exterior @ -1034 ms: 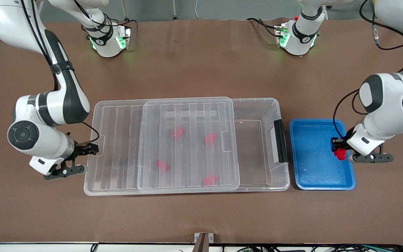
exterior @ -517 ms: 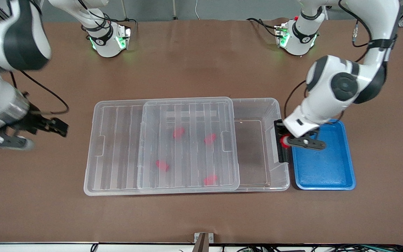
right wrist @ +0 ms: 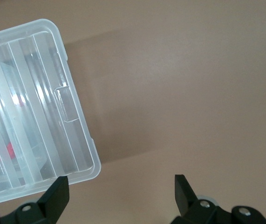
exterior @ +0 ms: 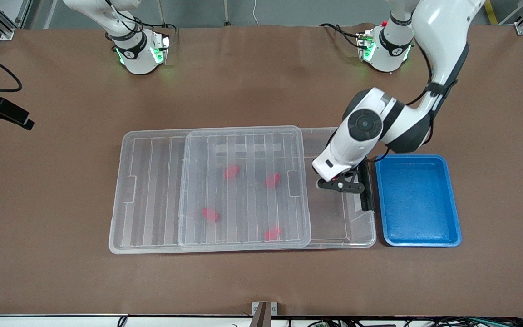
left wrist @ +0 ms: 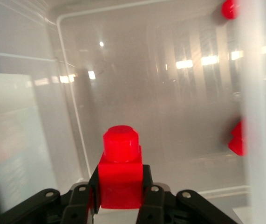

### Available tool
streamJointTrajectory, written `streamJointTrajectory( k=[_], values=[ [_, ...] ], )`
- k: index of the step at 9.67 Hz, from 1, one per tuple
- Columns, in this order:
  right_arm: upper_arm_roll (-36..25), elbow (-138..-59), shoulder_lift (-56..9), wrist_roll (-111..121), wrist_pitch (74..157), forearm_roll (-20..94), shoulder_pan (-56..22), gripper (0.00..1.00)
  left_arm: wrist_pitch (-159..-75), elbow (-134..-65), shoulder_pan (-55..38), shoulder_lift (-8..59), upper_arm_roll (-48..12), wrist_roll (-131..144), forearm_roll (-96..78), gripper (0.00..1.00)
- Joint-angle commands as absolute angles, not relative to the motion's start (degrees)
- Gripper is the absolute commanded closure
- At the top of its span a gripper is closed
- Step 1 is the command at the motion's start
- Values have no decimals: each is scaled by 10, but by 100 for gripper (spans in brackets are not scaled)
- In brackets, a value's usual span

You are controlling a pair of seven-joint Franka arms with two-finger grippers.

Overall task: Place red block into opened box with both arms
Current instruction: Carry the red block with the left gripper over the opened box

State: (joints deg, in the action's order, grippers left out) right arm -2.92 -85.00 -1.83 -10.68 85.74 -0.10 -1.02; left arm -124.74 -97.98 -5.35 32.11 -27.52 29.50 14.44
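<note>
My left gripper stays closed on the red block for now, until the block is lower. In the left wrist view the block hangs above the clear box's bottom.
My left gripper hangs over the uncovered end of the clear box, beside its black latch bar. It is shut on a red block that stands stub-up between the fingers; the front view hides this block under the hand. The ribbed lid is slid toward the right arm's end and covers most of the box. Several more red blocks lie under it. My right gripper is open and holds nothing, off the lid's end at the table's edge; its wrist view shows bare table between the fingers.
A blue tray lies beside the box's latch end, toward the left arm's end of the table, with nothing in it. The lid's corner shows in the right wrist view. Two arm bases stand along the table's farther edge.
My left gripper carried the red block from the blue tray across the latch bar to over the box's open end. The right arm pulled away from the lid's end toward the table's edge.
</note>
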Motion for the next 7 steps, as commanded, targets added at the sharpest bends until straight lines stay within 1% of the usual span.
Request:
streamJointTrajectory(
  k=[1, 2, 4, 5, 7],
  values=[
    [-29, -866, -11, -98, 864, 9, -9, 0, -1246, -919, -51, 416, -279, 300, 170, 100],
    [-29, -866, -11, -98, 863, 9, -9, 0, -1249, -911, -49, 434, -278, 298, 180, 100],
    [-29, -866, -11, -98, 864, 9, -9, 0, -1294, -903, -54, 476, -276, 300, 191, 100],
    [-29, -866, -11, -98, 862, 9, -9, 0, -1296, -894, -54, 489, -276, 302, 202, 100],
    [-29, -865, -11, -95, 862, 9, -9, 0, -1296, -892, -56, 494, -275, 309, 216, 100]
  ],
)
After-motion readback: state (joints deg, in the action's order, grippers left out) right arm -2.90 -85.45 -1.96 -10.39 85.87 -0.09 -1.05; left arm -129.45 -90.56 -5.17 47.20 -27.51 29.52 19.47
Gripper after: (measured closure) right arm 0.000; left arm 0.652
